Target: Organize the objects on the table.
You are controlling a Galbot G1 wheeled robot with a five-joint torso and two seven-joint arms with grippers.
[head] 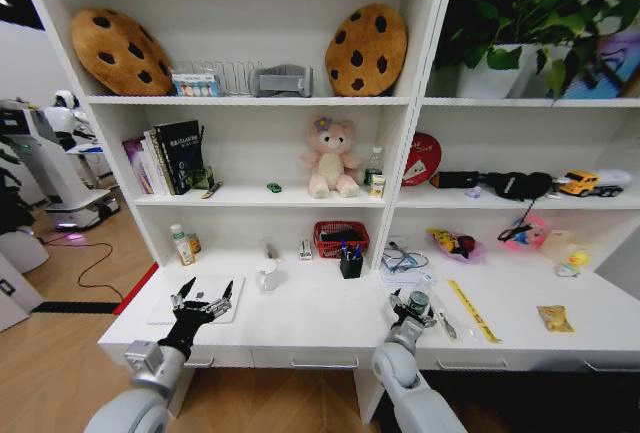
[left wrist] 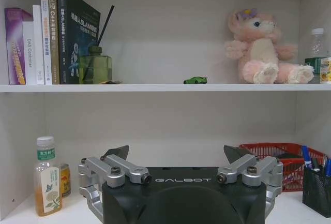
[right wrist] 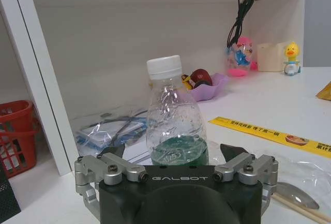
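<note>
I next need to grab the clear plastic bottle with my right gripper by its lower body [right wrist: 179, 150], below its white cap [right wrist: 164, 67], so that I can tidy the table.
My right gripper [head: 413, 305] [right wrist: 173, 151] is low over the white table [head: 320, 318], open, with its fingers either side of a clear bottle [right wrist: 174, 115] that has a white cap and a green label around its lower part. The bottle stands upright and neither finger touches it. A long yellow printed strip [head: 472, 310] [right wrist: 269, 131] lies just right of it. My left gripper [head: 207, 291] [left wrist: 176, 154] hangs open and empty above a flat silver laptop [head: 160, 311] at the table's left end. A tiny green toy car [head: 274, 187] [left wrist: 195, 80] sits on the shelf above.
Along the back of the table stand a white mug [head: 268, 275], a red basket [head: 340, 238], a black pen holder [head: 351, 263] and a small juice bottle [left wrist: 46, 182]. A pink plush bear [head: 330, 158] and books [head: 165, 158] are on the shelf. A wrapped spoon [right wrist: 295, 195] lies near the strip.
</note>
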